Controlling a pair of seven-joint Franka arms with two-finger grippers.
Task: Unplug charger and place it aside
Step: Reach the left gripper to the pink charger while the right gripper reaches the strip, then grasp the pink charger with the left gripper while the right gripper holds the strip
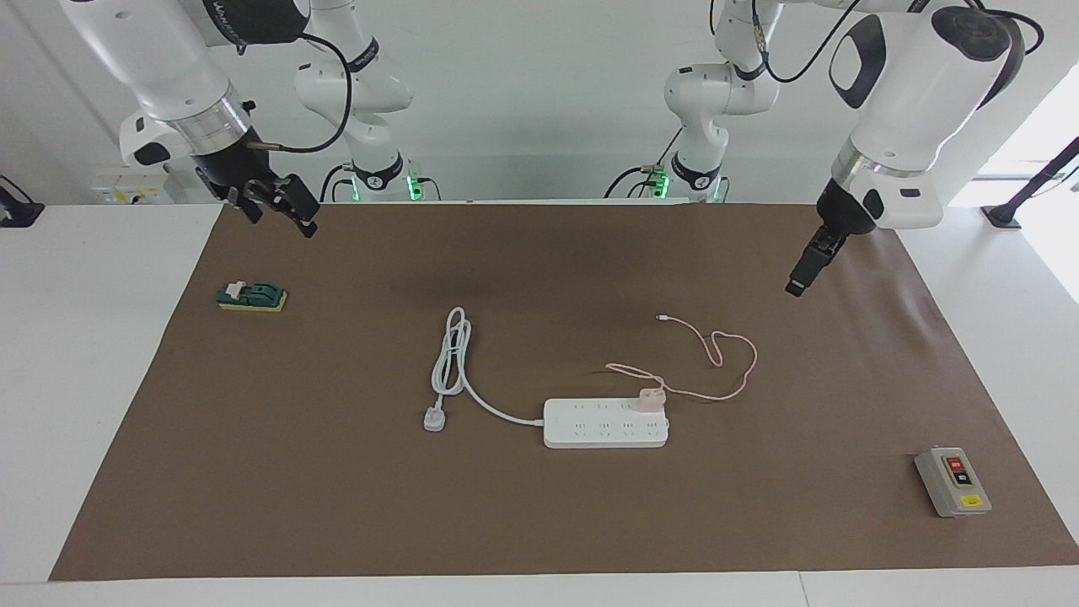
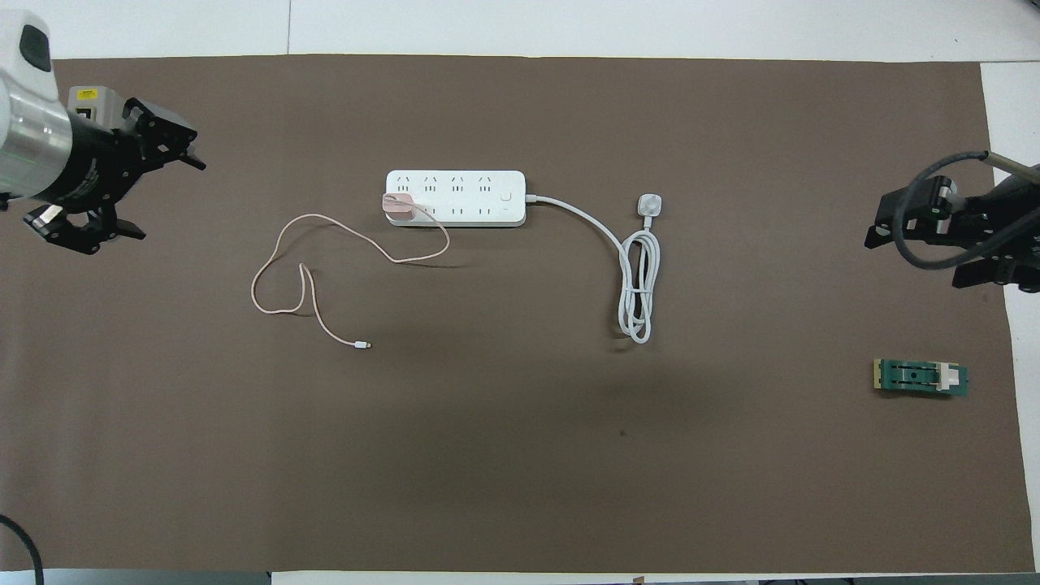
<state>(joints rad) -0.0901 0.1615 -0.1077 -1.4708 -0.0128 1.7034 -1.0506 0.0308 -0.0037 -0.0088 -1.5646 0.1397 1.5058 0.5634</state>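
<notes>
My left gripper needs to unplug the charger from the white power strip (image 2: pixel 468 199), so it should grab the pale pink charger by its body (image 2: pixel 399 206) next.
The pale pink charger (image 1: pixel 651 398) is plugged into the white power strip (image 1: pixel 605 423) in the middle of the brown mat, at the strip's end toward the left arm; it also shows in the overhead view (image 2: pixel 398 208). Its thin pink cable (image 1: pixel 742 371) loops on the mat, nearer to the robots than the strip, and ends in a tiny connector (image 2: pixel 363 345). My left gripper (image 1: pixel 797 287) is open and empty, up in the air over the mat at the left arm's end (image 2: pixel 166 199). My right gripper (image 1: pixel 282 221) is open and empty over the mat's edge at the right arm's end (image 2: pixel 914 260).
The strip's thick white cord (image 2: pixel 638 284) lies coiled beside it toward the right arm's end and ends in a white three-pin plug (image 2: pixel 652 203). A green block (image 1: pixel 251 296) lies near the right arm's end. A grey switch box (image 1: pixel 952 482) stands at the left arm's end.
</notes>
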